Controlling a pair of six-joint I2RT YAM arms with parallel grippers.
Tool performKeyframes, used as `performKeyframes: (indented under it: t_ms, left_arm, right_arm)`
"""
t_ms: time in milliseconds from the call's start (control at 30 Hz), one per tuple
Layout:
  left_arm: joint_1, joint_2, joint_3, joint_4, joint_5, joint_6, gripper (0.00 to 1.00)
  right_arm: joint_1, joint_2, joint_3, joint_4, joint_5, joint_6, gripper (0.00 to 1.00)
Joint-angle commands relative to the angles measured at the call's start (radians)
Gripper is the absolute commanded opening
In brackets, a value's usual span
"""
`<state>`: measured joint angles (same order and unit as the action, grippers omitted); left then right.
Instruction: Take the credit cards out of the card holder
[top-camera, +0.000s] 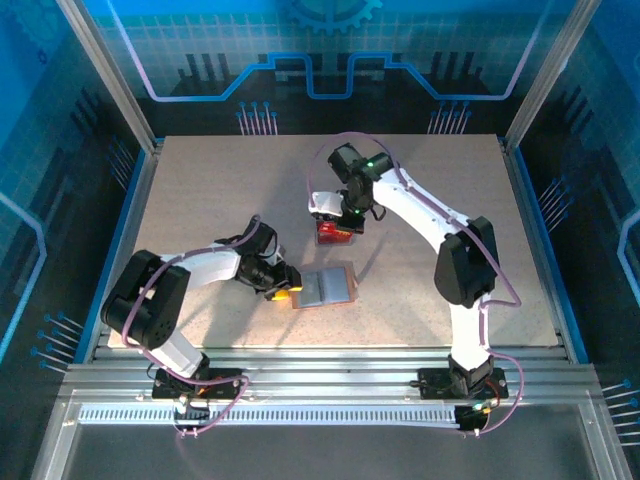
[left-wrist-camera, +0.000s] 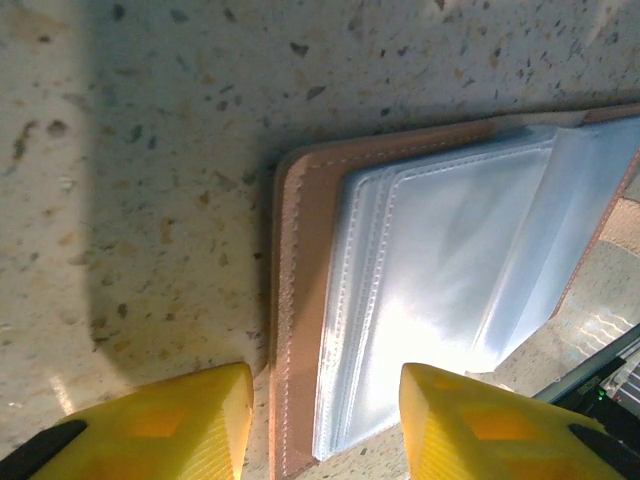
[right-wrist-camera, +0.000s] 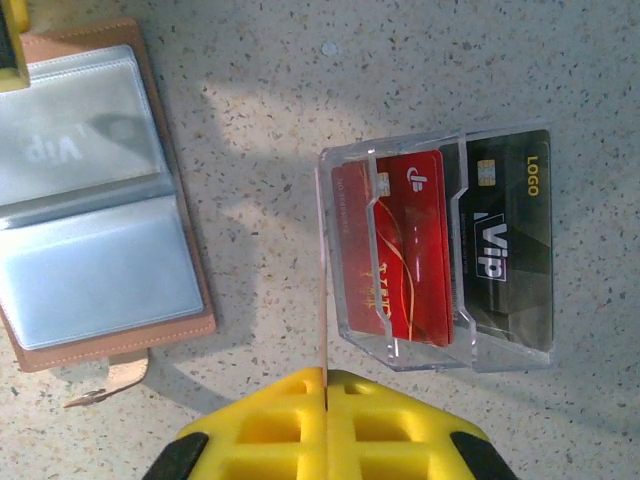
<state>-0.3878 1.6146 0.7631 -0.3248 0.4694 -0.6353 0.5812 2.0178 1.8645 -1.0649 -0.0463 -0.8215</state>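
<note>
My right gripper needs to keep its hold on the thin credit card (right-wrist-camera: 322, 290), lower it about 6 cm and move it about 3 cm outward until the card is inside the clear tray, because the card's edge is outside the tray's side. Only then should it let go.
The tan-brown card holder (top-camera: 326, 287) lies open and flat, showing its clear grey-blue sleeves (right-wrist-camera: 95, 205) and clasp tab (right-wrist-camera: 108, 380). My left gripper (left-wrist-camera: 325, 420) is open, its yellow fingers (left-wrist-camera: 180, 420) straddling the card holder's near corner (left-wrist-camera: 300, 330) without closing on it. My right gripper (right-wrist-camera: 325, 375) is shut on a thin credit card (right-wrist-camera: 322, 290) seen edge-on, held upright beside the left wall of the clear tray (right-wrist-camera: 400, 352). A red card (right-wrist-camera: 412, 245) and a dark VIP card (right-wrist-camera: 512, 240) stand in the tray. In the top view the right gripper (top-camera: 337, 222) hovers over the tray.
The clear plastic tray (top-camera: 335, 235) sits just behind the card holder, mid-table. Bare speckled tabletop (top-camera: 200, 190) spreads left and back. The left gripper (top-camera: 283, 290) rests low at the holder's left edge. Blue enclosure walls ring the table.
</note>
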Motion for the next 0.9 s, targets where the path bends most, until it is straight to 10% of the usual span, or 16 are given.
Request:
performKeyframes:
  t_ms: [0,867]
  left_arm:
    - [0.006,0.03,0.043,0.048,0.017,0.038,0.43]
    - [0.038,-0.057,0.045,-0.02,-0.012,0.061,0.45]
  right_arm:
    - [-0.015,0.036,0.056,-0.044,0.011,-0.052,0.0]
    - [-0.042,0.269,0.271,-0.125,0.015,-0.113,0.0]
